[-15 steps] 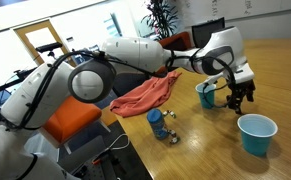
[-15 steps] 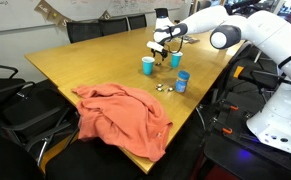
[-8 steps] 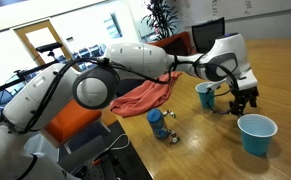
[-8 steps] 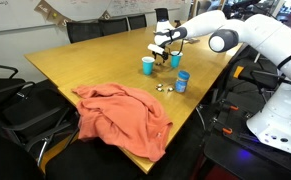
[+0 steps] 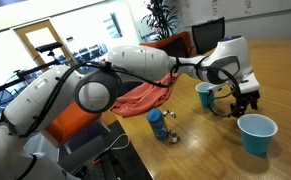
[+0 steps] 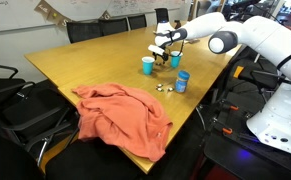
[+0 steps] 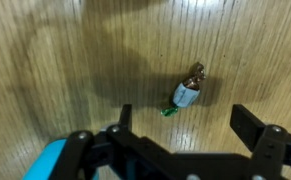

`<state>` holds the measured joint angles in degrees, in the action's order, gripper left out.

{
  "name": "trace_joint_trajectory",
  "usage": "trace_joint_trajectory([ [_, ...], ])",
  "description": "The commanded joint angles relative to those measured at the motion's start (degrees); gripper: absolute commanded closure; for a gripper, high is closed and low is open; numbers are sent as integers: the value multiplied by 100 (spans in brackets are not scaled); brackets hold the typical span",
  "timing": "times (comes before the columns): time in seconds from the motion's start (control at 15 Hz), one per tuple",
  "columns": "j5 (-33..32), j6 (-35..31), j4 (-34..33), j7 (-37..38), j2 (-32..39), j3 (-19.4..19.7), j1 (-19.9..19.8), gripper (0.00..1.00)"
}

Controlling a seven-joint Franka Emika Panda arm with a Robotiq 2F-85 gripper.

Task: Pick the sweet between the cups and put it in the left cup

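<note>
The green end of the sweet (image 7: pixel 188 93) is midway between the open fingers, so they would catch the sweet if they closed now. My gripper needs to close on the sweet.
The sweet (image 7: pixel 188 93) lies on the wooden table in the wrist view, in a pale wrapper with a green twisted end and a brown end. My gripper (image 7: pixel 185 125) is open, with one finger on either side just below the sweet and not touching it. In an exterior view my gripper (image 5: pixel 243 101) hangs low between the smaller teal cup (image 5: pixel 206 94) and the bigger wide-mouthed teal cup (image 5: pixel 256 133). Both cups (image 6: pixel 148 65) (image 6: pixel 175 59) also show in the other exterior view, with my gripper (image 6: pixel 162 45) above them. A teal rim (image 7: pixel 48 160) shows at the wrist view's lower left.
A blue can (image 5: pixel 156 121) stands near the table edge with small items (image 5: pixel 170 137) beside it; it also shows in an exterior view (image 6: pixel 182 81). An orange cloth (image 6: pixel 120 115) lies on the table. Chairs stand around the table.
My gripper has shifted slightly sideways and lower between the two cups. The cups and the sweet have not moved.
</note>
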<state>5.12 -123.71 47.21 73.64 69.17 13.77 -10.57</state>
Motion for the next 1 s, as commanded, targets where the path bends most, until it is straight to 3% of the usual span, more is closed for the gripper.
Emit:
trace_joint_trajectory([
  [0.0,128,200,-300,-17,143,-128,-121,28],
  [0.6,104,232,-292,-59,138,-232,-187,96],
  [0.67,101,229,-251,-76,112,-246,-170,99],
  [0.73,100,243,-230,-97,96,-264,-163,94],
  [0.93,195,274,-89,-376,-159,-501,-202,94],
])
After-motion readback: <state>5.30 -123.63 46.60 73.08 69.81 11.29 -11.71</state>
